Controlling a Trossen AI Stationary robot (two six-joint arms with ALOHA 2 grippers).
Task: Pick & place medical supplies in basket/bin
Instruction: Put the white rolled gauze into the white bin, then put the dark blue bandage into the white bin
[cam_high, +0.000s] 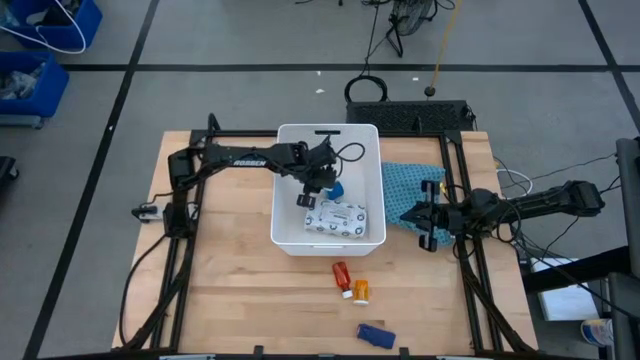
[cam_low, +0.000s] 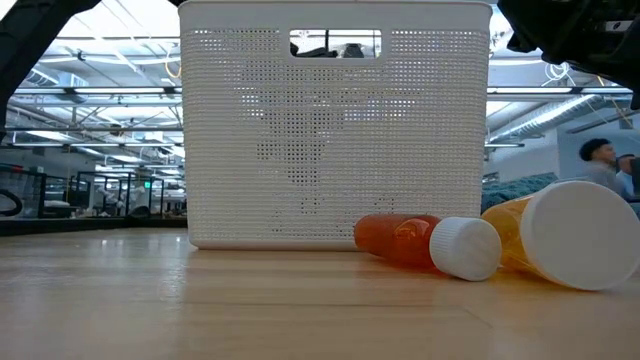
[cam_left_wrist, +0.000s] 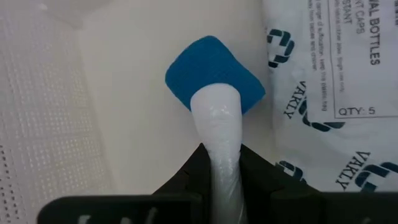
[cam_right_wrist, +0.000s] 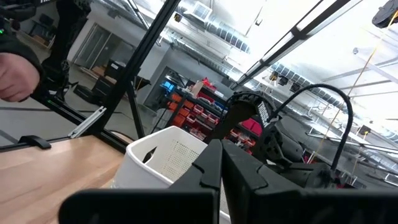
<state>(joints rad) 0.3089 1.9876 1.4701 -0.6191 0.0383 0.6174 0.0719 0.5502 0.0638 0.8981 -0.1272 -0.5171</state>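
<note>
The white tube's rounded end is low over the bin's bottom in the left wrist view and the tube would remain inside, so now my left gripper releases it.
The white bin (cam_high: 328, 185) stands mid-table; in the low view its perforated wall (cam_low: 335, 120) fills the middle. Inside it lie a white patterned packet (cam_high: 338, 218) and a small blue cube (cam_high: 337, 188). My left gripper (cam_high: 313, 192) reaches into the bin, shut on a white tube (cam_left_wrist: 217, 124) whose free end points at the blue cube (cam_left_wrist: 214, 71), beside the packet (cam_left_wrist: 329, 87). A red bottle (cam_high: 342, 274), an orange bottle (cam_high: 361, 291) and a dark blue flat piece (cam_high: 374, 334) lie on the table near the bin. My right gripper (cam_high: 425, 222) waits shut, right of the bin. My left gripper (cam_left_wrist: 221, 155) pinches the white tube between its two fingers, with the fingers lying along it and the tube's rounded end (cam_left_wrist: 214, 102) sticking out past them. It comes from above into the bin. Whether the tube's end touches the blue cube cannot be told.
A teal cloth (cam_high: 415, 190) lies right of the bin under the right gripper. In the low view the red bottle (cam_low: 400, 240) and the orange bottle (cam_low: 560, 235) lie on their sides in front of the bin. A person's hand (cam_right_wrist: 15, 74) shows beyond the table.
</note>
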